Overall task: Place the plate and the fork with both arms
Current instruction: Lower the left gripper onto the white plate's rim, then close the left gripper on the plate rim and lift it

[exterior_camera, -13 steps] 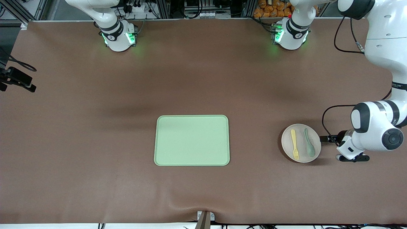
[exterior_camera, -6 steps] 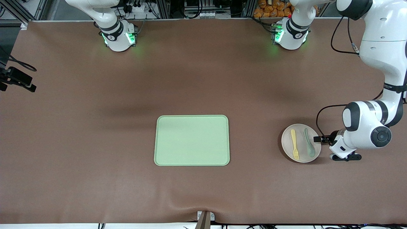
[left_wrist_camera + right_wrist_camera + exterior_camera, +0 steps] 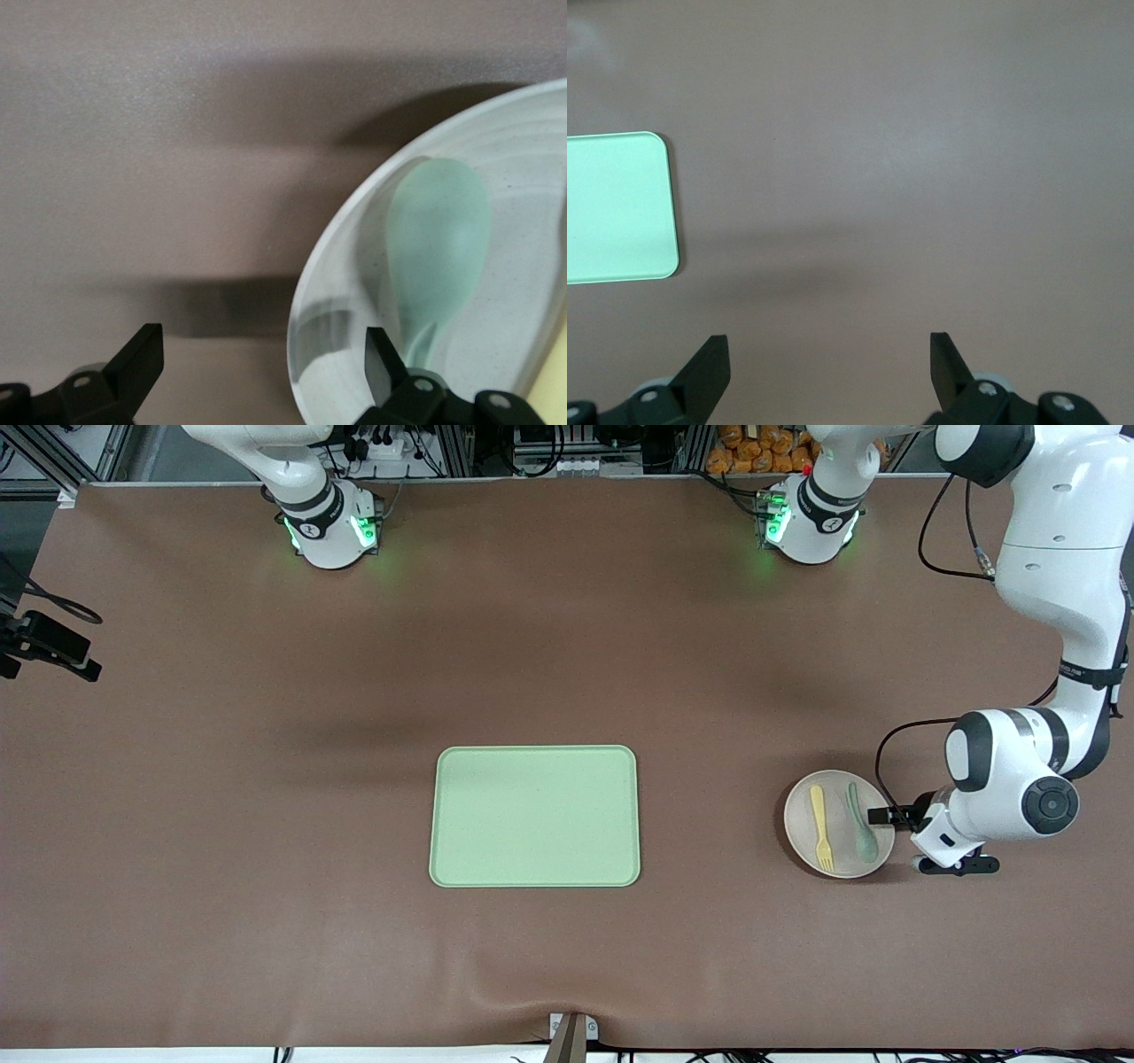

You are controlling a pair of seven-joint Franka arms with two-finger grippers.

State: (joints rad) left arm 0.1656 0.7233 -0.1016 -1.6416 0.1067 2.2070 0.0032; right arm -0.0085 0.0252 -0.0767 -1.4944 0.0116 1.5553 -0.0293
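The left gripper grabs the plate's rim beside the spoon next, to put the plate (image 3: 839, 856) on the tray (image 3: 533, 815).
The round pale plate (image 3: 839, 856) lies toward the left arm's end of the table. The yellow fork (image 3: 821, 828) and a grey-green spoon (image 3: 861, 834) lie on it. My left gripper (image 3: 886, 816) is low at the plate's rim, beside the spoon, and open. In the left wrist view the left gripper (image 3: 263, 345) straddles the rim of the plate (image 3: 523, 168): one finger is over the plate by the spoon (image 3: 438, 235), the other over the table. My right gripper (image 3: 828, 347) is open and empty, high over bare table, and at the edge of the front view.
The rectangular light green tray (image 3: 535, 816) lies mid-table, nearer the front camera than the arm bases. Two of its corners show in the right wrist view (image 3: 620, 208). My black right gripper (image 3: 49, 646) sticks in at the right arm's end.
My left arm has moved toward the plate, bringing the open gripper from beside it to its rim. The plate, fork and spoon have not moved.
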